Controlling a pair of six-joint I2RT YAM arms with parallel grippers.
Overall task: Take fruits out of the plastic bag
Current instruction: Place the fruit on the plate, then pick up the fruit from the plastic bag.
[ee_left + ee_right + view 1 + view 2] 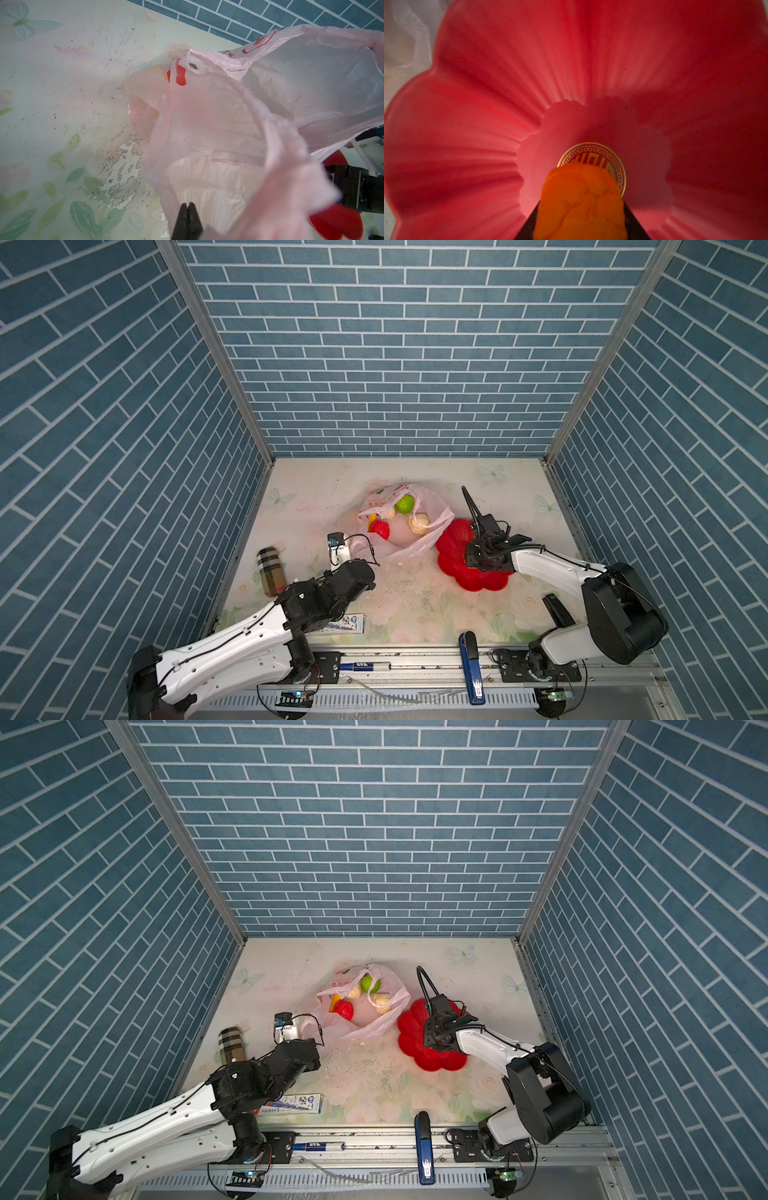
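My right gripper holds the orange fruit [581, 193] just above the flat middle of the red flower-shaped plate, so it should open now.
The pale-pink plastic bag [409, 541] [365, 1022] lies open mid-table. Inside it show a green ball [404, 504], a red fruit [380, 529], a yellow lumpy one [418, 522], a beige pointed one [390, 512] and a yellow-orange tip [372, 517]. My left gripper [188, 206] is shut on the plastic bag's [207, 124] near edge at its left side. My right gripper [581, 209] is shut on an orange fruit [581, 193], held just above the middle of the red flower-shaped plate [488, 104] [451, 549]. Its black fingers [634, 225] show on either side of the fruit.
A brown checked cylinder [271, 572] lies near the left wall. A toothpaste box [349, 623] sits under the left arm. A blue stapler [473, 668] and a pen [365, 666] rest on the front rail. Blue brick walls enclose three sides.
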